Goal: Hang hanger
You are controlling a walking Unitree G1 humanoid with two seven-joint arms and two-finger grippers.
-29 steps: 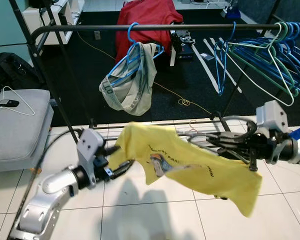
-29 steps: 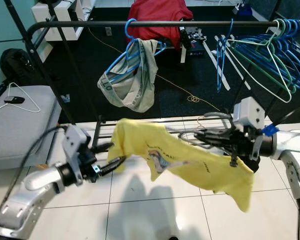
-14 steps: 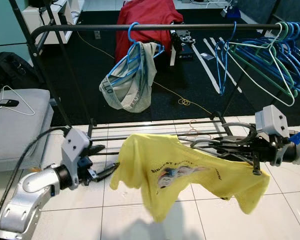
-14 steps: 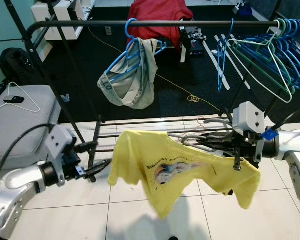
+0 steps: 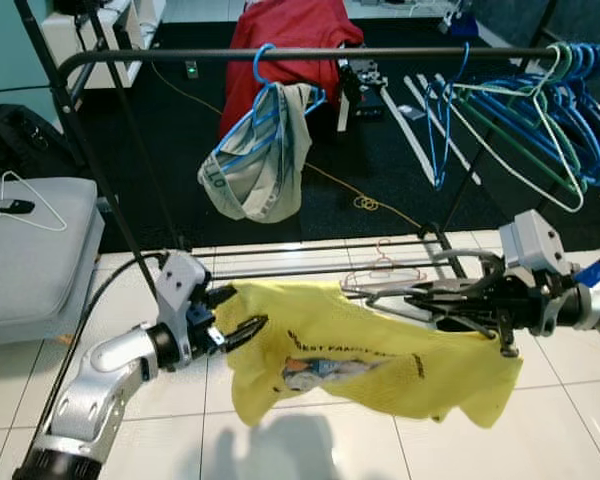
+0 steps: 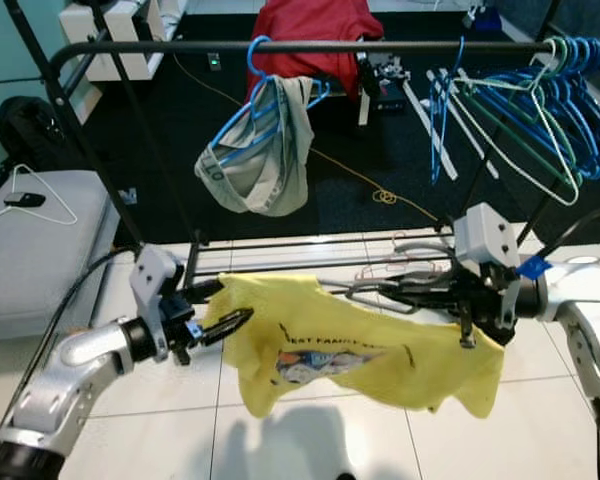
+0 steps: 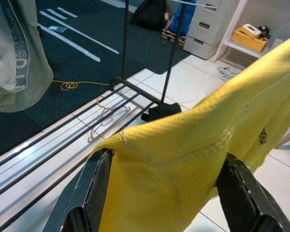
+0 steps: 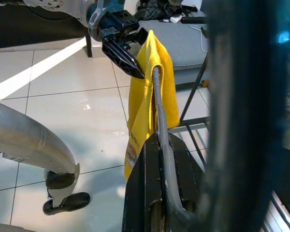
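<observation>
I need to grab the shirt by its upper edge (image 5: 242, 292) with my left gripper next, where the cloth stretches out, because the yellow shirt's body (image 5: 370, 378) hangs loose off the hanger.
A yellow T-shirt (image 5: 360, 350) is draped over a grey hanger (image 5: 410, 296), low in front of the clothes rack. My right gripper (image 5: 427, 303) is shut on the hanger from the right, and the hanger's rod (image 8: 157, 111) runs out between its fingers. My left gripper (image 5: 235, 312) is at the shirt's left edge. Its fingers are open, one behind and one in front of the fabric, and yellow cloth (image 7: 174, 159) lies between them. The black rail (image 5: 310, 54) crosses above and behind both grippers.
On the rail hang a grey-green garment on a blue hanger (image 5: 260, 170) and several blue and green hangers (image 5: 540, 110) at the right. A pink hanger (image 5: 380, 272) lies on the rack's lower bars. A grey cushion (image 5: 30, 260) stands at the left.
Half a second ago my left gripper was apart from the shirt; it has come back to the shirt's left edge. The shirt's drooping left part now lies flatter and nearer the hanger.
</observation>
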